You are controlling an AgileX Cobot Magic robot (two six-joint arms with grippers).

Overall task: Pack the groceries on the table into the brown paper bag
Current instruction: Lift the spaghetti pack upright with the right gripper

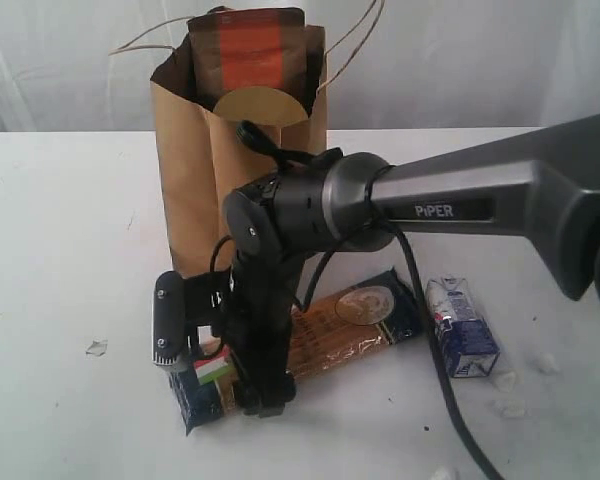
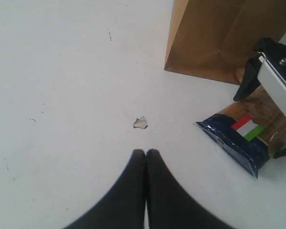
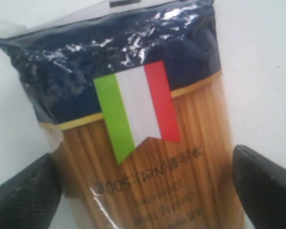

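Note:
I will pack the spaghetti packet into the brown paper bag, so next I will grab the packet's blue end with the flag label with my right gripper.
The blue-ended spaghetti packet lies flat on the white table, in front of the brown paper bag. My right gripper reaches across the middle and hangs open over the packet's blue end, one finger on each side. The fingers do not press on it. A brown pouch with an orange label sticks out of the bag's top. A small blue-white carton lies to the right of the packet. My left gripper is shut and empty above bare table.
Small white crumbs lie near the carton at the front right. A pale scrap sits on the table left of the packet, just ahead of my left gripper. The right arm's cable trails down to the front edge.

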